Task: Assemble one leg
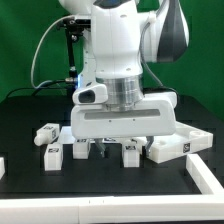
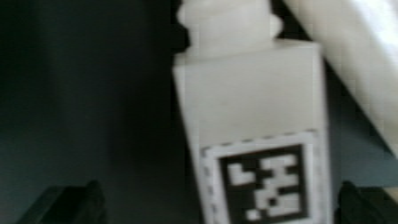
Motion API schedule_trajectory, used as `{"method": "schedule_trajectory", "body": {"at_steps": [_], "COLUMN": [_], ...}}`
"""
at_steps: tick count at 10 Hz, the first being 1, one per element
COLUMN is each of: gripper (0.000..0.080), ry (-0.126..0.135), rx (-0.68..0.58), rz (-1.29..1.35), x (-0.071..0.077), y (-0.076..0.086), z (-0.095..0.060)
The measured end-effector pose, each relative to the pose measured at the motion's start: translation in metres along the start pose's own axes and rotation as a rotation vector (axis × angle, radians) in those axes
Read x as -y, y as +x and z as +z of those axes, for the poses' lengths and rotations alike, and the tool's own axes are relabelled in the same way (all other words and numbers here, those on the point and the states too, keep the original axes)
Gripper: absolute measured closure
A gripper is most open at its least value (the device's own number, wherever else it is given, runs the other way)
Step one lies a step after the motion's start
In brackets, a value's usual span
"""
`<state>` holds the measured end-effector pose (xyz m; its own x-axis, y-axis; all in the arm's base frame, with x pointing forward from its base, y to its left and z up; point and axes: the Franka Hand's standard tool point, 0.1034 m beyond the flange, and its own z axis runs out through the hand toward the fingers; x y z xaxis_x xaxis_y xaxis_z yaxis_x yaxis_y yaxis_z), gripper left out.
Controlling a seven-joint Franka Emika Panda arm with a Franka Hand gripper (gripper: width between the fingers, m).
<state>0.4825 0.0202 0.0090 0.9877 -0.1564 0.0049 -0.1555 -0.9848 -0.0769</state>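
My gripper's fingers are low on either side of the tagged white leg (image 1: pixel 131 153) (image 2: pixel 258 120). My gripper should close on the leg now.
A white leg (image 2: pixel 249 110) with a black-and-white tag (image 2: pixel 267 178) on its face lies on the black table, straight under the wrist camera. My gripper (image 2: pixel 217 205) is open. Its dark fingertips (image 2: pixel 71 205) stand on either side of the leg, with a clear gap on one side. In the exterior view my gripper (image 1: pixel 105 148) is down at the table among the loose parts, and most of this leg shows below the hand.
Other white legs lie close by: two at the exterior view's left (image 1: pixel 46 133) (image 1: pixel 54 152) and one just left of the gripper's fingers (image 1: pixel 130 153). The large white panel (image 1: pixel 180 145) lies at the right. A white rim (image 1: pixel 110 210) bounds the front.
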Motion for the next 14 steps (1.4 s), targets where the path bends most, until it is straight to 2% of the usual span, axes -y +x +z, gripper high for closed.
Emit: {"method": "schedule_trajectory", "body": {"at_steps": [2, 3, 4, 5, 6, 7, 9, 10, 11, 12, 13, 14], "gripper": [0.0177, 0.0355, 0.0355, 0.0516, 0.0515, 0.0515, 0.0515, 0.0515, 0.0515, 0.0515, 0.0515, 0.0515], "ry": [0.001, 0.001, 0.001, 0.004, 0.016, 0.024, 0.036, 0.041, 0.035, 0.026, 0.020, 0.016], "rx": [0.001, 0.001, 0.001, 0.013, 0.043, 0.050, 0.048, 0.043, 0.024, 0.011, 0.004, 0.004], "rz": [-0.001, -0.001, -0.001, -0.002, -0.002, -0.013, -0.043, -0.085, -0.127, -0.140, -0.130, -0.117], "x": [0.001, 0.001, 0.001, 0.002, 0.003, -0.003, -0.025, -0.046, -0.076, -0.104, -0.122, -0.130], "y": [0.001, 0.001, 0.001, 0.000, 0.002, 0.004, 0.005, 0.007, 0.011, 0.016, 0.023, 0.029], "z": [0.000, 0.000, 0.000, -0.002, -0.014, -0.028, -0.059, -0.073, -0.081, -0.085, -0.086, -0.082]}}
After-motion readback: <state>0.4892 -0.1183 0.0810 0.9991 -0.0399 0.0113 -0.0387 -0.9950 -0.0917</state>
